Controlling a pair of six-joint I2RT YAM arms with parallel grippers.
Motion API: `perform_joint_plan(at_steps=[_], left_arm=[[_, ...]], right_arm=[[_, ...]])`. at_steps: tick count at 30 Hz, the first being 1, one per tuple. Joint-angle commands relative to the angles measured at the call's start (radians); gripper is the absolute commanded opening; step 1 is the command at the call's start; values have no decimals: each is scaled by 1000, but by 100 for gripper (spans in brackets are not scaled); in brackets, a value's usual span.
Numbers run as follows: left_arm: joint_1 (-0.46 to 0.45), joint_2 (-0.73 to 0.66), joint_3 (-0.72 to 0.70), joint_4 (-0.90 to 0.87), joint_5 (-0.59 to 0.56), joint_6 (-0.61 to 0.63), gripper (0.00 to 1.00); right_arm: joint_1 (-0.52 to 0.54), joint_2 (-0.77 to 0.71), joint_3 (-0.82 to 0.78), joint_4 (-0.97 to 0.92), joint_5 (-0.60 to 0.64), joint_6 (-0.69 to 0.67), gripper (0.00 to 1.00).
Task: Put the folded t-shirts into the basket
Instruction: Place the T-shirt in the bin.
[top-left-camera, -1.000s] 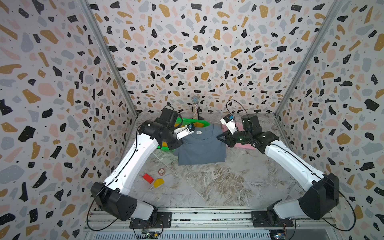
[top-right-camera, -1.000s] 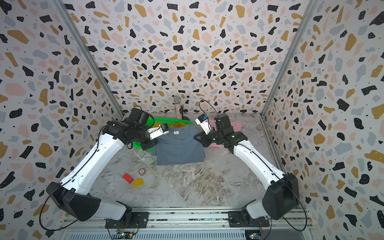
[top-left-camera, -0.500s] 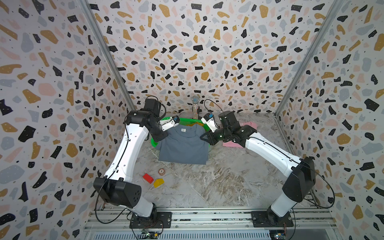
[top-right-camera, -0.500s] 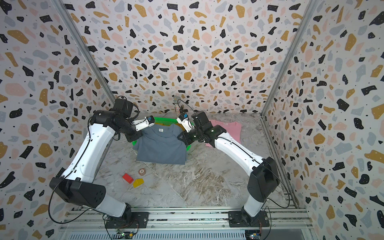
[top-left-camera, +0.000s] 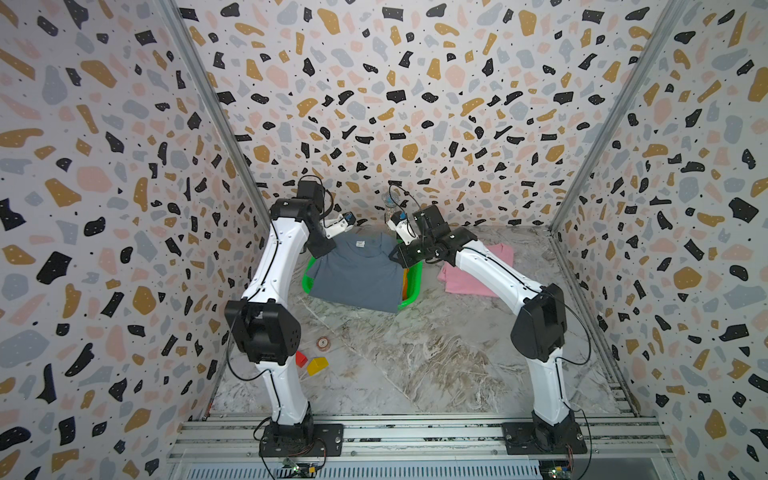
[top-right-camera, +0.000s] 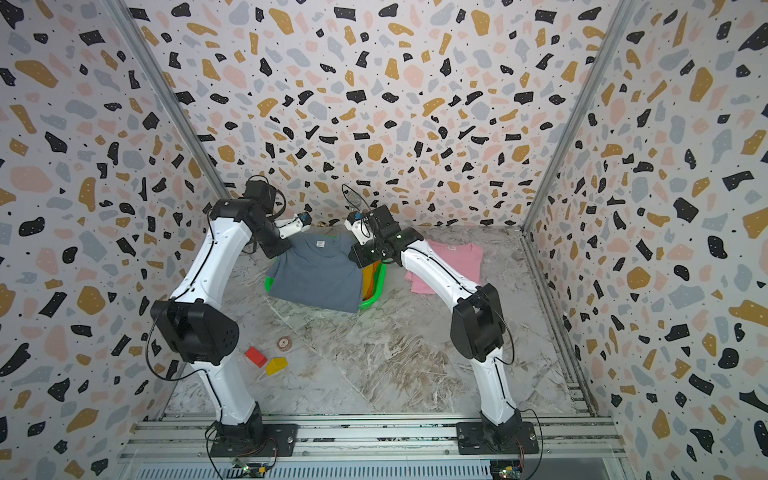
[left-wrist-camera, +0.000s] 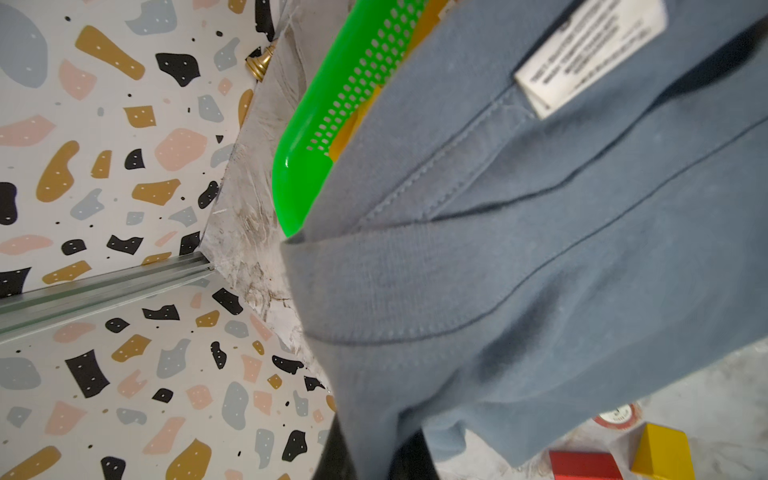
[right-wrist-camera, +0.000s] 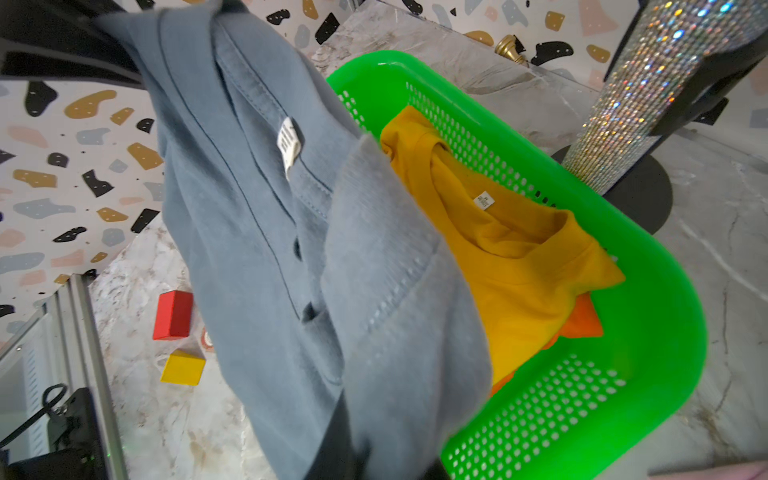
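Note:
My left gripper should keep hold of the grey-blue t-shirt and lower it about 12 cm into the green basket before letting go, because the t-shirt's lower edge (top-left-camera: 356, 305) still hangs past the basket's front rim (top-left-camera: 409, 302).
A grey-blue folded t-shirt (top-left-camera: 357, 274) (top-right-camera: 320, 274) hangs by its collar end over the green basket (top-left-camera: 411, 286) (top-right-camera: 376, 286), covering most of it in both top views. My left gripper (top-left-camera: 328, 252) (left-wrist-camera: 374, 457) is shut on one shoulder corner of this shirt (left-wrist-camera: 519, 270). My right gripper (top-left-camera: 398, 257) (right-wrist-camera: 361, 457) is shut on the other corner (right-wrist-camera: 270, 249). Inside the basket (right-wrist-camera: 648, 332) lie a mustard yellow t-shirt (right-wrist-camera: 511, 257) and, under it, an orange one (right-wrist-camera: 582, 322). A light pink folded t-shirt (top-left-camera: 459, 284) (top-right-camera: 461, 262) lies on the table to the right of the basket.
A red block (top-left-camera: 300, 358), a yellow block (top-left-camera: 317, 365) and a small round disc (top-left-camera: 322, 343) lie at the front left by the left arm. A glittery microphone on a black stand (right-wrist-camera: 648, 83) and a small brass object (right-wrist-camera: 509, 45) are behind the basket near the back wall.
Both arms have carried the grey-blue shirt to the left and back, from the middle of the table to above the basket. The pink shirt has not moved.

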Motion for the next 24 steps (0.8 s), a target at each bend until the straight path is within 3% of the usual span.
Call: perform_joint_plan(at_steps=[1, 11, 24], left_arm=[[8, 47, 37, 84, -47, -41, 0], [8, 123, -13, 167, -73, -66, 0], [8, 244, 14, 220, -117, -93, 0]], right_arm=[[-20, 37, 102, -102, 14, -50, 0], [-48, 202, 248, -148, -1, -66, 0], [-71, 331, 365, -185, 76, -139, 0]])
